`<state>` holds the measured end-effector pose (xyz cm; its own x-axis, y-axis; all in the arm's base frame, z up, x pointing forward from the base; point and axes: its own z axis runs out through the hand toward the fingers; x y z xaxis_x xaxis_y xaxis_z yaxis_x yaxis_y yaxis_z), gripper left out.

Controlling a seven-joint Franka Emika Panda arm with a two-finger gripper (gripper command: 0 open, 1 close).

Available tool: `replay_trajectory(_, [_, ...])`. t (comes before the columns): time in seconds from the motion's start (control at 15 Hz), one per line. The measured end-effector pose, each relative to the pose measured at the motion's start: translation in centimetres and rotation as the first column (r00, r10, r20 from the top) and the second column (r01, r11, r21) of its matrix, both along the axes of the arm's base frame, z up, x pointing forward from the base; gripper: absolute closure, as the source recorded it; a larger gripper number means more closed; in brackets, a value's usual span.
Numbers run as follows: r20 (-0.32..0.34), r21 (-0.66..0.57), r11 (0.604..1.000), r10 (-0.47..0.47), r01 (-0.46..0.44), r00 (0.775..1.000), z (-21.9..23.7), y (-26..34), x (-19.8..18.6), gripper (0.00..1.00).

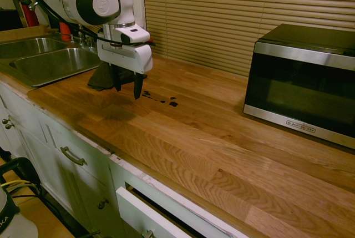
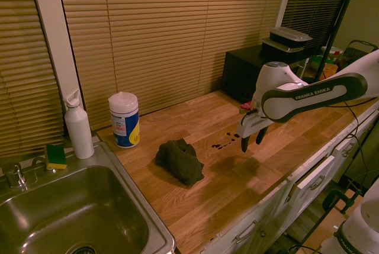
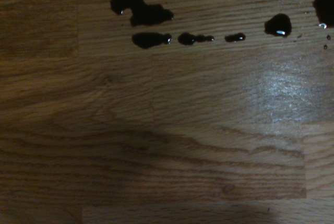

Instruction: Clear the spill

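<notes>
The spill (image 1: 161,99) needs wiping up with the rag's edges free, so my gripper should next grab the rag by its crumpled middle (image 1: 105,75).
The spill (image 1: 161,99) is a short trail of small dark blotches on the wooden counter; it also shows in the second exterior view as the spill (image 2: 226,141) and close up as glossy drops of the spill (image 3: 151,14) in the wrist view. My gripper (image 1: 127,87) hangs open and empty well above the counter, near the trail. A crumpled dark cloth rag (image 2: 180,160) lies on the counter between the spill and the sink; behind my fingers, part of the rag (image 1: 103,78) shows.
A steel sink (image 1: 44,60) sits at one end of the counter, a black microwave (image 1: 304,80) at the other. A wipes canister (image 2: 124,119), a white bottle (image 2: 78,125) and a sponge (image 2: 55,156) stand by the sink. Blinds cover the wall behind.
</notes>
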<state>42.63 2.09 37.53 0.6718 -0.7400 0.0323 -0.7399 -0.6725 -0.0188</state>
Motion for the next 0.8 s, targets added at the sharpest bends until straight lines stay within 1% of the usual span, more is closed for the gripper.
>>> replay_trajectory(0.13, [0.003, 0.005, 1.0, -0.003, 0.003, 1.0, 0.0, 0.1, 0.1, 0.0])
replay_trajectory(0.4, [0.06, 0.002, 1.0, 0.031, -0.031, 0.998, 1.1, 2.3, 0.6, 0.0])
replay_trajectory(0.6, [0.123, 0.015, 0.997, 0.069, -0.071, 0.99, 2.8, 6.3, 1.3, 0.0])
replay_trajectory(0.8, [0.168, 0.024, 0.993, 0.112, -0.118, 0.979, 4.9, 10.4, 2.2, 0.0])
